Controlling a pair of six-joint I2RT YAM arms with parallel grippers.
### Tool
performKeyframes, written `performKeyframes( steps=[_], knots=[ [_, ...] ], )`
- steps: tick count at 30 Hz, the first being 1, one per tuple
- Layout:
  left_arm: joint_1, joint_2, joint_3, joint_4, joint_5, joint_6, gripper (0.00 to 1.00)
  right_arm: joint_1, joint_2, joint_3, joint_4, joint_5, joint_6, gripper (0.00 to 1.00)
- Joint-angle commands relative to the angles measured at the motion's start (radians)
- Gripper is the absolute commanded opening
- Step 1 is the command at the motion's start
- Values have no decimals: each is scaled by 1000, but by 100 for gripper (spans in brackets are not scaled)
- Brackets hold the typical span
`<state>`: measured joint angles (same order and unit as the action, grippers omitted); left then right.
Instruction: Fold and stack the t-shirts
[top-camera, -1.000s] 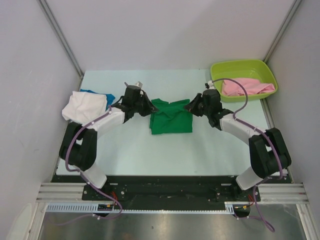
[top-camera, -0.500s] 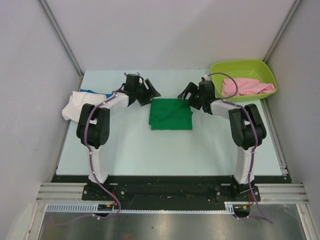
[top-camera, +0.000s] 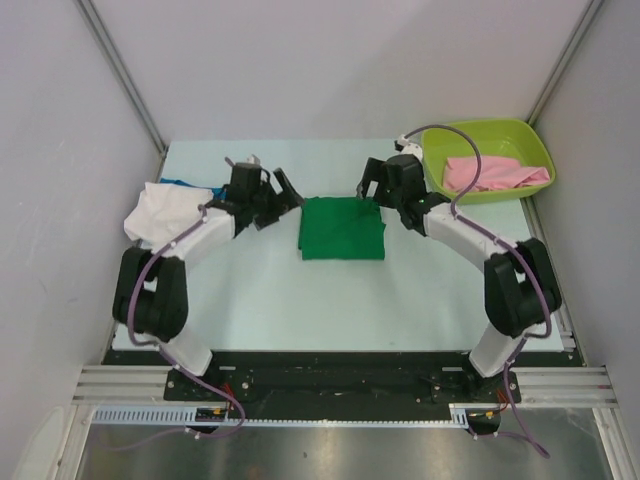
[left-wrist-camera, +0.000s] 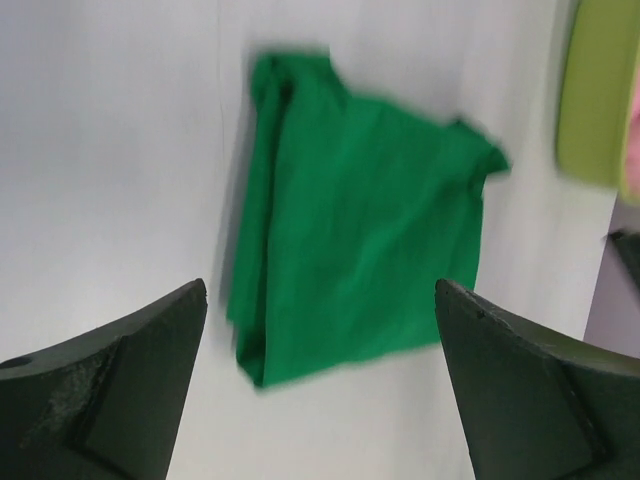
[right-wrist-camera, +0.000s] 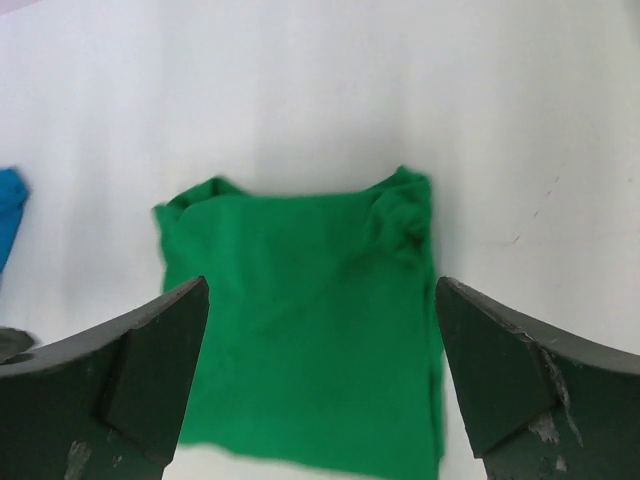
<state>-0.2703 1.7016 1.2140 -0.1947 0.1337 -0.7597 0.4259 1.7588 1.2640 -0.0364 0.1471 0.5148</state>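
Note:
I need to pinch the green t-shirt's near edge (top-camera: 357, 258) (right-wrist-camera: 345, 468) with my right gripper next. That leaves the t-shirt's side free for my left gripper, to stack it.
A bright green t-shirt (top-camera: 341, 228) lies folded in a flat rectangle at the table's middle, and shows too in the left wrist view (left-wrist-camera: 360, 260) and the right wrist view (right-wrist-camera: 300, 340). My left gripper (top-camera: 282, 200) (left-wrist-camera: 320, 290) hovers open just off its far left corner, holding nothing. My right gripper (top-camera: 372, 192) (right-wrist-camera: 322, 285) stands open off its far right corner, also holding nothing. A white t-shirt (top-camera: 165, 212) lies folded flat at the left edge over a blue t-shirt (top-camera: 185, 184) (right-wrist-camera: 8, 215). A pink t-shirt (top-camera: 495, 173) rests in the tub.
A lime-green plastic tub (top-camera: 480, 128) (left-wrist-camera: 600, 90) sits at the far right corner of the table. Grey walls close in the table on three sides. The arms' bases stand at the near edge.
Both grippers have opened and let go of the green t-shirt's far edge, then drawn back and apart. The shirt now lies flatter and squarer.

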Motion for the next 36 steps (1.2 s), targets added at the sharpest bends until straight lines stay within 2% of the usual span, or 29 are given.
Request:
performKeyframes(
  steps=[1,4,7,8,10,11,13,15,16,17,19,20,23,26,30,33,36],
  knots=[
    [-90,-182,-220,17,-20,-33,100,97,-139,-37,-187,184,-113,100],
    [-145,-310,-420,118,4,-132,100,146,-191,-77,-243,125,-139,100],
    [-187,-417,-646,276,0,-263,100,226,-231,-115,-292,51,-244,100],
    [-191,-491,-697,312,0,-288,100,253,-234,-115,-318,58,-271,100],
    [-193,-563,-809,356,-23,-320,100,364,-246,-115,-400,173,-342,100],
    [-193,-642,-830,344,-34,-316,100,405,-249,-115,-427,225,-360,100],
    [-191,-712,-854,262,-71,-297,100,514,-242,-117,-508,268,-403,100],
    [-190,-791,-861,201,-86,-279,100,585,-202,-124,-557,385,-432,100],
    [-191,-809,-857,154,-107,-259,100,659,-179,-130,-565,428,-450,100],
    [-185,-819,-840,120,-117,-250,100,694,-159,-133,-566,528,-494,100],
    [-162,-832,-824,48,-111,-213,100,766,-80,-135,-557,619,-538,100],
    [-150,-833,-808,2,-111,-207,100,784,-53,-140,-542,729,-583,100],
    [-64,-839,-811,-49,-54,-190,100,818,54,-175,-415,874,-691,100],
    [34,-856,-826,-55,7,-173,100,823,117,-237,-203,940,-875,100],
    [80,-850,-815,-58,33,-138,100,818,148,-325,213,939,-1161,100],
    [94,-847,-827,-37,53,-127,100,797,200,-351,408,945,-1272,100],
    [98,-841,-843,-23,50,-109,100,760,249,-356,533,913,-1361,100]
  ],
)
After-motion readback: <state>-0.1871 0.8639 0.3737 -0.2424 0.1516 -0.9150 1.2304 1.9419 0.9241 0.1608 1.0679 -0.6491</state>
